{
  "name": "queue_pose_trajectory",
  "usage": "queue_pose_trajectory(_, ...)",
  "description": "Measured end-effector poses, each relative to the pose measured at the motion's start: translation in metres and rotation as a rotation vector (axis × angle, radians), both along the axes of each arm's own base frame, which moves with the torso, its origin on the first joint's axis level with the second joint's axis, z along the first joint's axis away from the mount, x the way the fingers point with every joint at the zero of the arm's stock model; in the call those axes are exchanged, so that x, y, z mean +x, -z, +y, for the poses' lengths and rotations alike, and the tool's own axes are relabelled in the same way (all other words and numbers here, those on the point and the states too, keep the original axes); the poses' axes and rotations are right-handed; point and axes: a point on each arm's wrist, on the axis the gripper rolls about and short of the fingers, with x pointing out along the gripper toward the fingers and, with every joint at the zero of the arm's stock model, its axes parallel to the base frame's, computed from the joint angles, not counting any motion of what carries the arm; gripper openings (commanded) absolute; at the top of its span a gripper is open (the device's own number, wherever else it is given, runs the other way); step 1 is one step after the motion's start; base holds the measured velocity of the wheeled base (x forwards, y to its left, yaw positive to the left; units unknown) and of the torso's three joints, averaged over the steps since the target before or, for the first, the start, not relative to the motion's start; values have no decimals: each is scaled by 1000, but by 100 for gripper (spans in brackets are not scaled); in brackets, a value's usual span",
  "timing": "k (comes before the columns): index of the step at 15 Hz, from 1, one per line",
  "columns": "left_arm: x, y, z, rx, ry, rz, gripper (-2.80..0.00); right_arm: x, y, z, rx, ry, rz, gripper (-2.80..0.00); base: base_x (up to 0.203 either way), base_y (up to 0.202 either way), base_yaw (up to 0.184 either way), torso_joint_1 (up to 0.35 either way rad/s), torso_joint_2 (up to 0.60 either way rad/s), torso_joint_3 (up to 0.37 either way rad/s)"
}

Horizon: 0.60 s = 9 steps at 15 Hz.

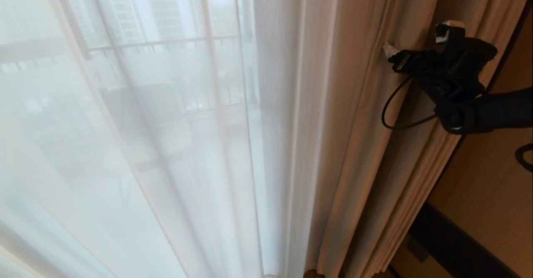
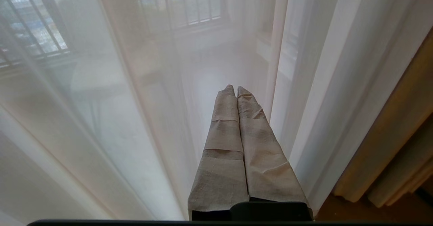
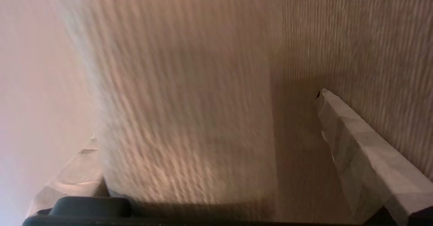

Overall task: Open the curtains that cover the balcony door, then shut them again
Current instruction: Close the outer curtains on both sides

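Note:
My right gripper grabs the beige drape by its edge fold (image 1: 379,74) (image 3: 188,100) next, to close the curtains across the white sheers.
The curtains hang in two layers. Thin white sheers (image 1: 145,145) cover the left and middle, and thick beige drapes (image 1: 374,153) are bunched in pleats at the right. Through the sheers the balcony door (image 1: 68,20) shows only dimly. My right gripper (image 1: 418,38) is raised at the upper right, open, its taped fingers straddling a fold of the beige drape. In the right wrist view that fold (image 3: 189,100) fills the gap of the right gripper (image 3: 206,117) and hides part of one finger. My left gripper (image 2: 233,89) is shut and empty, pointing at the sheers (image 2: 135,134).
A wood-panelled wall (image 1: 491,178) with a dark baseboard (image 1: 454,244) stands right of the drapes. A black cable (image 1: 391,111) loops below my right wrist. A balcony railing (image 1: 166,43) and a chair (image 1: 141,115) show faintly through the sheers.

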Motion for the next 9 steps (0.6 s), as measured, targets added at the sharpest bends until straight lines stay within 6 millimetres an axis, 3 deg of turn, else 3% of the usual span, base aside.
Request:
queue_pose_trajectory(1, 0, 0, 0, 0, 0, 0, -280, 1, 2, 0, 0, -1, 0, -280, 0, 0, 0, 0, 0, 0)
queue_pose_trajectory(9, 0, 0, 0, 0, 0, 0, -280, -2, -4, 2, 1, -6, -10, -280, 0, 0, 0, 0, 0, 0)
